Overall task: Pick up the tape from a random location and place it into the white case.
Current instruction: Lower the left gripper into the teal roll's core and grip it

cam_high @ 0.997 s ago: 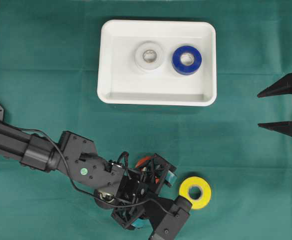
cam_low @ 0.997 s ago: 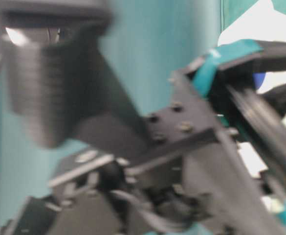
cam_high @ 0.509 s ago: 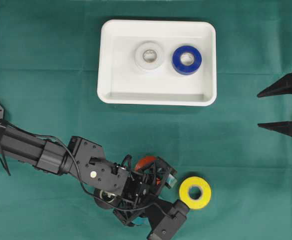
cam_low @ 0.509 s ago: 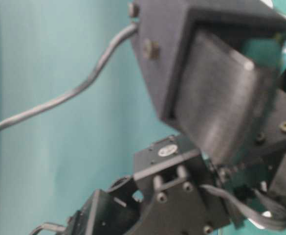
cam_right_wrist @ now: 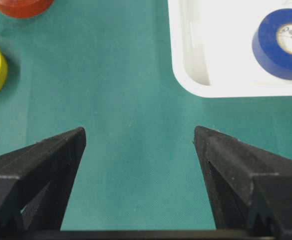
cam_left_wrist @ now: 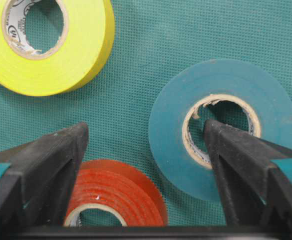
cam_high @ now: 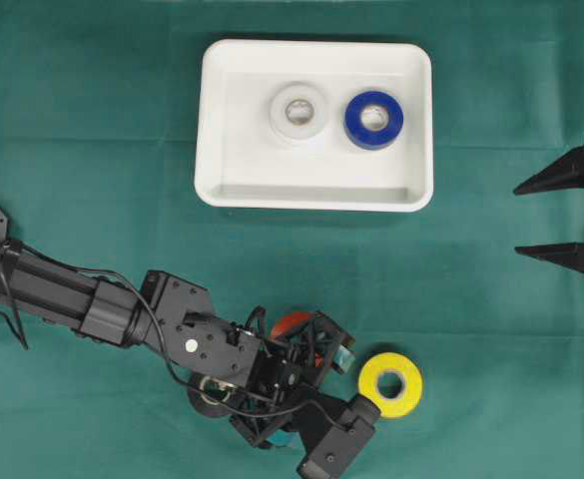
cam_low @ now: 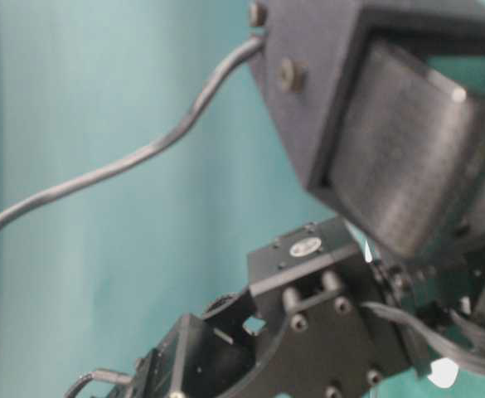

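Next, my left gripper pinches the teal tape roll's side, its narrow ring side (cam_left_wrist: pixel 168 136), through the roll's open core (cam_left_wrist: pixel 228 114), since the roll is wider than my finger gap.
In the left wrist view three tape rolls lie on the green cloth: a yellow tape (cam_left_wrist: pixel 46 45), a teal tape (cam_left_wrist: pixel 220 130) and a red tape (cam_left_wrist: pixel 116 200). My left gripper (cam_left_wrist: pixel 146 132) is open low over them. One finger tip sits inside the teal roll's core, the other over the red roll's edge. From overhead the left gripper (cam_high: pixel 306 389) covers the teal roll, with red tape (cam_high: pixel 290 324) and yellow tape (cam_high: pixel 389 384) beside it. The white case (cam_high: pixel 242 160) holds a white tape (cam_high: pixel 298 110) and a blue tape (cam_high: pixel 373 119). My right gripper (cam_high: pixel 561 215) is open at the right edge.
The right wrist view shows the right gripper (cam_right_wrist: pixel 138 137) over bare green cloth, with the case's corner (cam_right_wrist: pixel 185 60) ahead to the right. The left arm's links and a cable (cam_low: pixel 143 157) fill the table-level view.
The left arm has stretched out and dropped lower over the rolls near the front edge, with little shift in the last half second. The right arm has not moved.
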Controlling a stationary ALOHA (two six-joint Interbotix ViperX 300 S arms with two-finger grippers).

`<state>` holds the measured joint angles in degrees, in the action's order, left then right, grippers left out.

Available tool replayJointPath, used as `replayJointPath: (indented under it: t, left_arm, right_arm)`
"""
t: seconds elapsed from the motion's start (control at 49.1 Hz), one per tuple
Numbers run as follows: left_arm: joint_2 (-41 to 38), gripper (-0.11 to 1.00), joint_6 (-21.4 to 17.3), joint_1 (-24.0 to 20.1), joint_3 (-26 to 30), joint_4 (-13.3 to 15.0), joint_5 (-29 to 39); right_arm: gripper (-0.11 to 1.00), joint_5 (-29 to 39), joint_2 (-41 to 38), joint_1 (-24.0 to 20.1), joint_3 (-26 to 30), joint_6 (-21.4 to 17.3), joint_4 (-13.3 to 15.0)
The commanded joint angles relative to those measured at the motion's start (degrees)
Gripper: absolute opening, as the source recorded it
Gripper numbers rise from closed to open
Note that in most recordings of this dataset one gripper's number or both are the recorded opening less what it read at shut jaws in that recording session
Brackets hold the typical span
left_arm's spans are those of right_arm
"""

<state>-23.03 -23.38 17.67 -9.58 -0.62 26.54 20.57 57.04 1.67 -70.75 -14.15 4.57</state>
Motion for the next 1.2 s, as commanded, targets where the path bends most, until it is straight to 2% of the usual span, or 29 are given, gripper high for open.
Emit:
replayJointPath:
  t: [0.0,0.061,0.203,0.244,0.814,1.18]
  left_arm:
    - [1.0,0.83,-0.1,-0.1,0.6,0.0,-0.2]
    - [1.0,0.7,0.0,0.0,0.5,0.2,0.0]
    - [1.0,0.28,0.2,0.4,0.4,0.4,0.1]
    - [1.0,0.2,0.3,0.5,0.5,0.4,0.1]
    - [1.5,0.2,2.5,0.5,0.6,0.5,0.4]
    - [5.8,0.2,2.6,0.5,1.9,0.6,5.5]
  right_arm:
    - [0.83,-0.3,-0.6,-0.1,1.1,0.2,0.1]
    - [0.83,-0.3,-0.6,-0.2,1.1,0.1,0.1]
    - [0.83,-0.3,-0.6,-0.2,1.1,0.1,0.1]
    - [0.83,-0.3,-0.6,-0.1,1.1,0.1,0.1]
    - [0.83,-0.3,-0.6,-0.1,1.1,0.1,0.1]
    - [0.83,-0.3,-0.6,-0.1,1.1,0.1,0.1]
